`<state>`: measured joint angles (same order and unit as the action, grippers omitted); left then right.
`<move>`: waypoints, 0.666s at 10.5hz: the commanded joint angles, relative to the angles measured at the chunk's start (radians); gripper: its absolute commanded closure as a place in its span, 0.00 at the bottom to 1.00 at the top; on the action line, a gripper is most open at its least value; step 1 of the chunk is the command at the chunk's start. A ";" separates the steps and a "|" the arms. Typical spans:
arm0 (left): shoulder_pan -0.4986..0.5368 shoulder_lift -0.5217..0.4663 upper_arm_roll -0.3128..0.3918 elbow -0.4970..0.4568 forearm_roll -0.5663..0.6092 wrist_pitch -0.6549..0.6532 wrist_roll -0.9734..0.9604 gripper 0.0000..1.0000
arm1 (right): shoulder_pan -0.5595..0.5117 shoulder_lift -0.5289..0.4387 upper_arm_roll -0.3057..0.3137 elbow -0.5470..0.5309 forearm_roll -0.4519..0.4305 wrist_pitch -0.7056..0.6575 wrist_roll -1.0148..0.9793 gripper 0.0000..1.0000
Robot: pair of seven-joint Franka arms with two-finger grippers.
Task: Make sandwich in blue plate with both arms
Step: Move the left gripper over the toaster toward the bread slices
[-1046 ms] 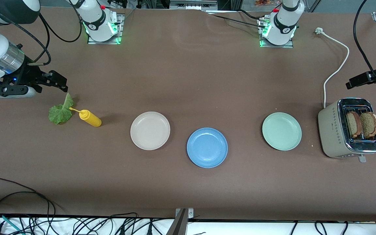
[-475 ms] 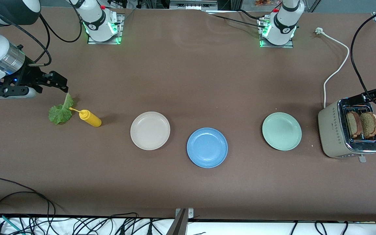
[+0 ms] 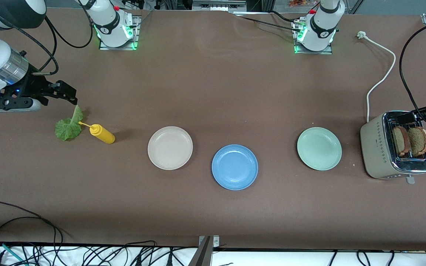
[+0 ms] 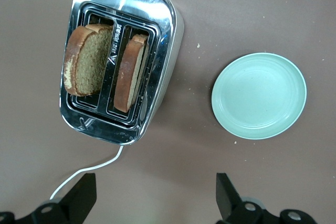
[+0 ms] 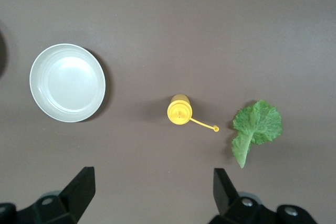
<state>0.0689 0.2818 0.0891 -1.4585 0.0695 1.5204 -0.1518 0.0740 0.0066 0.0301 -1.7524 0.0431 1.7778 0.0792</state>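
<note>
The left gripper grabs the bread slice's crust edge [image 3: 401, 130] next, to start the sandwich on the blue plate [image 3: 235, 167].
The blue plate [image 3: 235, 167] sits bare near the table's middle. Two brown bread slices [image 3: 401, 140] [image 3: 418, 140] stand in the toaster [image 3: 377, 151] at the left arm's end; they also show in the left wrist view [image 4: 86, 59] [image 4: 131, 72]. The green lettuce leaf [image 3: 68, 125] lies at the right arm's end and shows in the right wrist view [image 5: 256, 129]. My left gripper [image 3: 407, 117] [image 4: 156, 198] is open and empty, up in the air beside the toaster. My right gripper [image 3: 65, 94] [image 5: 154, 190] is open and empty, over the table beside the lettuce.
A yellow squeeze bottle [image 3: 102, 134] [image 5: 179, 109] stands beside the lettuce. A cream-white plate [image 3: 170, 147] [image 5: 67, 82] and a mint-green plate [image 3: 319, 148] [image 4: 259, 95] flank the blue plate. The toaster's white cord [image 3: 381, 77] runs toward the left arm's base.
My left gripper has come down a little beside the toaster. My right arm has barely moved.
</note>
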 commanded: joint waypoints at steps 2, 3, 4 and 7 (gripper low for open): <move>0.025 0.048 -0.008 0.024 0.007 0.081 0.032 0.00 | 0.001 -0.004 -0.003 0.001 0.020 -0.009 0.001 0.00; 0.028 0.074 -0.008 0.024 0.006 0.108 0.070 0.00 | 0.001 -0.004 -0.003 0.001 0.020 -0.009 0.001 0.00; 0.054 0.106 -0.008 0.023 0.004 0.136 0.093 0.00 | 0.001 -0.004 -0.003 0.001 0.018 -0.009 0.002 0.00; 0.074 0.157 -0.008 0.023 0.007 0.179 0.158 0.00 | 0.001 -0.004 -0.003 0.001 0.018 -0.009 0.002 0.00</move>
<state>0.1275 0.4003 0.0892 -1.4601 0.0695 1.6887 -0.0573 0.0738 0.0074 0.0299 -1.7528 0.0432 1.7777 0.0792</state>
